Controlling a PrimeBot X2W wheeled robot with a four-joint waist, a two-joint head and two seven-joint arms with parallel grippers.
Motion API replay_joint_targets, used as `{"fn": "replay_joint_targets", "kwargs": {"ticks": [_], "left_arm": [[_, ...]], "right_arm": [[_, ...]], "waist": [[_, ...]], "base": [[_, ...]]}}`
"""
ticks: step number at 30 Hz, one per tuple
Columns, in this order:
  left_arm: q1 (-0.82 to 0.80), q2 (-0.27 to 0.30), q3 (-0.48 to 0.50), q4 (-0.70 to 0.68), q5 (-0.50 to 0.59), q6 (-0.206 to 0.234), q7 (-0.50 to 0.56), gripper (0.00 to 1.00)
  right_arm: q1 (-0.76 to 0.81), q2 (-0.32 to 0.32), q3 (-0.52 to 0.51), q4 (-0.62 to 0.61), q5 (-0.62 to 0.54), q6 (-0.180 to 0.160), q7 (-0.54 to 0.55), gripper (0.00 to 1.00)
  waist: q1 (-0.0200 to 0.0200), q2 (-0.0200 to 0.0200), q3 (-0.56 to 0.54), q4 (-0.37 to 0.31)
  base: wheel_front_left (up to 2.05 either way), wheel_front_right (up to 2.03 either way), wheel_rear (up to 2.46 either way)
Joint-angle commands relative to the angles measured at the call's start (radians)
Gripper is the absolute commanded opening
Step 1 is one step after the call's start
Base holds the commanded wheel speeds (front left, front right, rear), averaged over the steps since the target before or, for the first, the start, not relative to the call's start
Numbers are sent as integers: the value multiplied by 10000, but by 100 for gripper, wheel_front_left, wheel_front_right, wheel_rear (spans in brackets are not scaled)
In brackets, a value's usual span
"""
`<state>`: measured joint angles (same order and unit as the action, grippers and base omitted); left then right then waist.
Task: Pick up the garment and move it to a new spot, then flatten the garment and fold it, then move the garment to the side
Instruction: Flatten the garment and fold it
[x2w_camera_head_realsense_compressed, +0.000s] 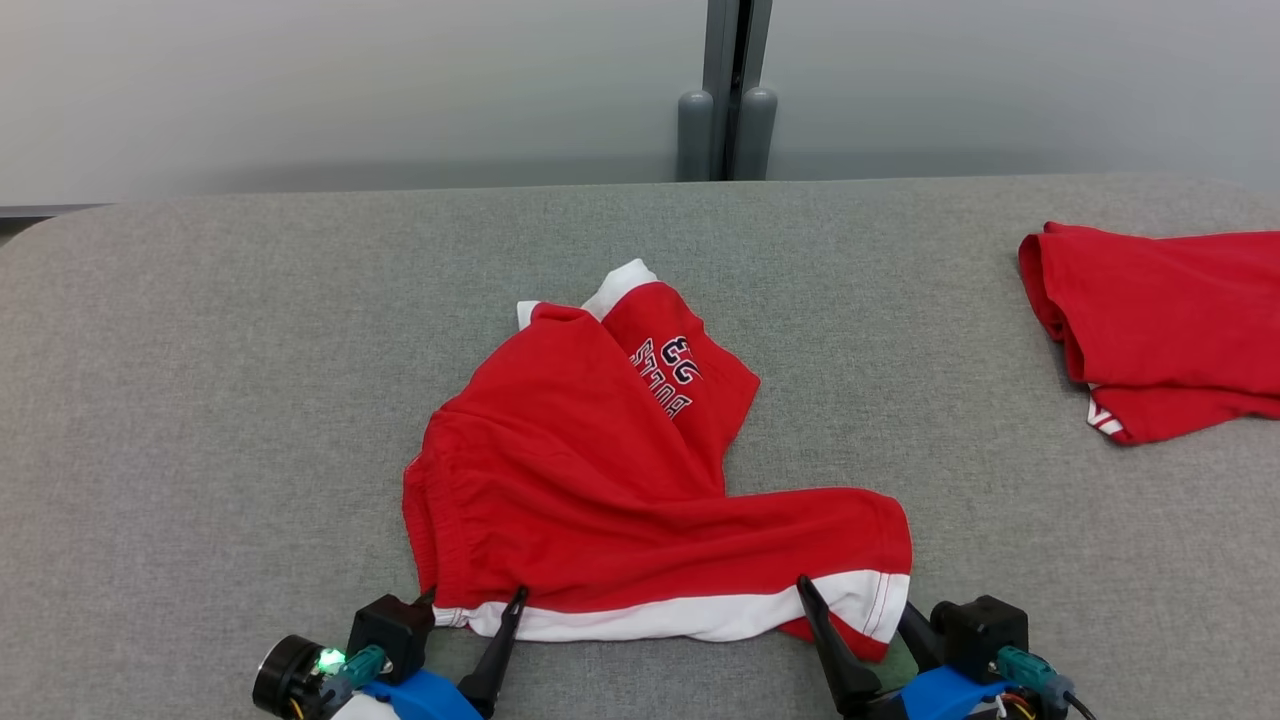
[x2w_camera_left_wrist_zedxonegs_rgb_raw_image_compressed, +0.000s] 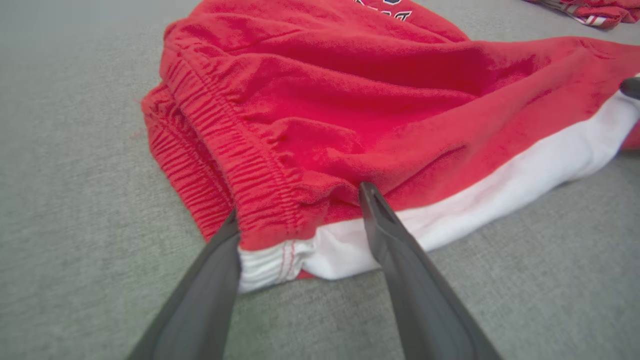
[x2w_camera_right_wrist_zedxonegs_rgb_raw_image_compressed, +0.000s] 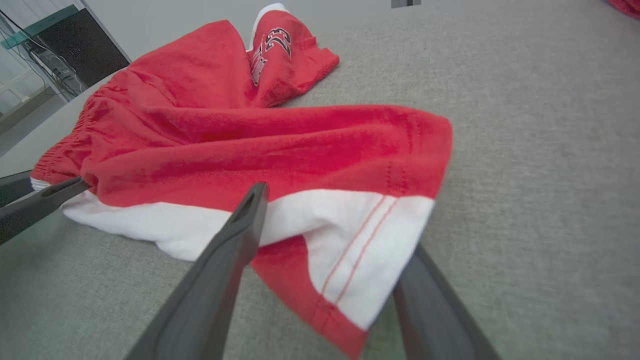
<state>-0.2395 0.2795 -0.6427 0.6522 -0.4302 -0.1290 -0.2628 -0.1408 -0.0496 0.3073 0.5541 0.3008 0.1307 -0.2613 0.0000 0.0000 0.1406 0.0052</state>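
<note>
My right gripper takes hold of the garment by the white hem corner (x2w_camera_head_realsense_compressed: 876, 600) (x2w_camera_right_wrist_zedxonegs_rgb_raw_image_compressed: 366, 258) next. That corner stands up between its fingers while the garment's rest lies slack.
The garment (x2w_camera_head_realsense_compressed: 620, 480) is a pair of red shorts with a white side band and dark lettering, lying crumpled on the grey table (x2w_camera_head_realsense_compressed: 200, 400). My left gripper (x2w_camera_head_realsense_compressed: 475, 600) stands open at the near left corner. Its fingers straddle the gathered waistband end (x2w_camera_left_wrist_zedxonegs_rgb_raw_image_compressed: 260, 200) of the garment (x2w_camera_left_wrist_zedxonegs_rgb_raw_image_compressed: 350, 100), with my left gripper (x2w_camera_left_wrist_zedxonegs_rgb_raw_image_compressed: 299, 202) low on the table. My right gripper (x2w_camera_head_realsense_compressed: 855, 600) is open at the near right corner. In the right wrist view, my right gripper (x2w_camera_right_wrist_zedxonegs_rgb_raw_image_compressed: 337, 220) straddles the white hem of the garment (x2w_camera_right_wrist_zedxonegs_rgb_raw_image_compressed: 250, 140), and the cloth drapes over its right finger.
A second red garment (x2w_camera_head_realsense_compressed: 1160, 320) lies bunched at the table's right edge. A grey post (x2w_camera_head_realsense_compressed: 735, 90) stands behind the far edge against a pale wall. Bare grey surface stretches to the left and beyond the shorts.
</note>
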Motion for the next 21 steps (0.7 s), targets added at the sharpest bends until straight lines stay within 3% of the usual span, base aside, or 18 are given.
{"fn": "replay_joint_targets", "kwargs": {"ticks": [1, 2, 3, 4, 5, 6, 12, 21], "left_arm": [[-188, -24, -91, 76, -83, -22, -20, 100], [-260, -60, -160, 157, -178, -23, -21, 100], [-357, -93, -252, 244, -282, -22, -21, 100], [-424, -101, -373, 380, -393, -22, -19, 48], [-487, -129, -470, 462, -496, -22, -21, 4], [-567, -157, -583, 520, -598, -22, -19, 0], [-603, -81, -361, -156, -1140, -22, -22, 0], [-788, 315, 305, -2174, -1469, -22, -21, 0]], "right_arm": [[-181, -20, 15, -22, 64, 3, -42, 100], [-241, -20, 51, -5, 153, 3, -42, 100], [-284, -20, 153, 87, 216, 3, -43, 43], [-323, -20, 260, 150, 237, 3, -43, 0], [-370, -20, 319, 170, 262, 3, -43, 0], [-433, -20, 360, 115, 268, 4, -43, 0], [-139, -104, 343, -689, 153, 4, -43, 0], [-326, -1058, 621, -2376, 474, 4, -39, 0]], "waist": [[0, 0, 18, 5], [0, 0, 37, 5], [0, 0, 46, 10], [0, 0, 48, 14], [0, 0, 46, 16], [0, 0, 41, 20], [0, 0, -108, 43], [0, 0, -198, 93]], "base": [[0, 0, 0], [0, 0, 0], [0, 0, 0], [0, 0, 0], [0, 0, 0], [0, 0, 0], [0, 0, 0], [0, 0, 0]]}}
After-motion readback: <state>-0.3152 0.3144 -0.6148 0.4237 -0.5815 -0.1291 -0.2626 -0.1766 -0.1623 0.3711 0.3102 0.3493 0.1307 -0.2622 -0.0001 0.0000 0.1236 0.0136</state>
